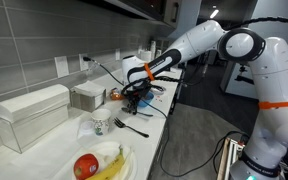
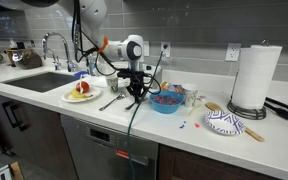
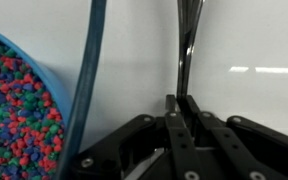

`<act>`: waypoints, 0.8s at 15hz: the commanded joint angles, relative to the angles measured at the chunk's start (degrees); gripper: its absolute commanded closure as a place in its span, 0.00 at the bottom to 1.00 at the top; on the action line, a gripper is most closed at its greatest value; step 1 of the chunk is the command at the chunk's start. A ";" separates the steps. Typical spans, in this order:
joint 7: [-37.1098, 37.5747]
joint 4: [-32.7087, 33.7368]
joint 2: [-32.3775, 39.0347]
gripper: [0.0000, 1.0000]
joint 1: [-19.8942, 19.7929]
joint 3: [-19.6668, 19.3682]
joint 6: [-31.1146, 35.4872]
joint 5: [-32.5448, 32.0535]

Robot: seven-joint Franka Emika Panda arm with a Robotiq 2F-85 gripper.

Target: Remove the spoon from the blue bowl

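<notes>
I will open my gripper now, because my fingers hold the spoon [image 3: 187, 42] down at the white counter outside the blue bowl [image 3: 80, 95], and it would rest there once released.
My gripper [image 3: 181, 106] is shut on the thin handle of the dark spoon [image 3: 187, 40], which points away from the wrist camera over the white counter. The blue bowl [image 3: 80, 95], filled with small multicoloured beads, lies just left of the spoon in the wrist view; the spoon is outside it. In an exterior view the gripper [image 2: 134, 93] hangs low over the counter just left of the blue bowl [image 2: 166, 102]. In an exterior view the gripper [image 1: 134, 96] sits at the middle of the counter; the bowl is just right of it there, partly hidden.
A second dark utensil [image 2: 111, 102] lies on the counter left of the gripper, also in an exterior view [image 1: 132, 126]. A white plate with fruit [image 2: 81, 92], a sink [image 2: 34, 80], a paper towel roll [image 2: 254, 75] and a patterned dish [image 2: 224, 122] stand along the counter.
</notes>
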 commanded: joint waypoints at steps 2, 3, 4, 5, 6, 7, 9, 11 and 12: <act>-0.40 -0.27 0.79 0.97 0.30 -0.16 1.86 -1.29; -0.57 -0.35 0.76 0.73 0.31 -0.13 2.00 -1.39; -0.64 -0.47 0.69 0.63 0.35 -0.13 2.06 -1.56; -0.72 -0.67 0.63 0.56 0.39 -0.13 2.30 -1.72; -0.86 -0.82 0.59 0.50 0.42 -0.10 2.44 -1.84; -0.96 -1.10 0.40 0.41 0.45 -0.07 2.83 -1.99; -1.23 -2.24 -0.66 0.27 0.53 0.06 3.97 -2.26; -2.37 -6.27 -4.23 0.12 0.40 0.79 6.85 -1.98; -4.23 -9.64 -7.63 0.04 -0.26 1.76 8.44 -0.70</act>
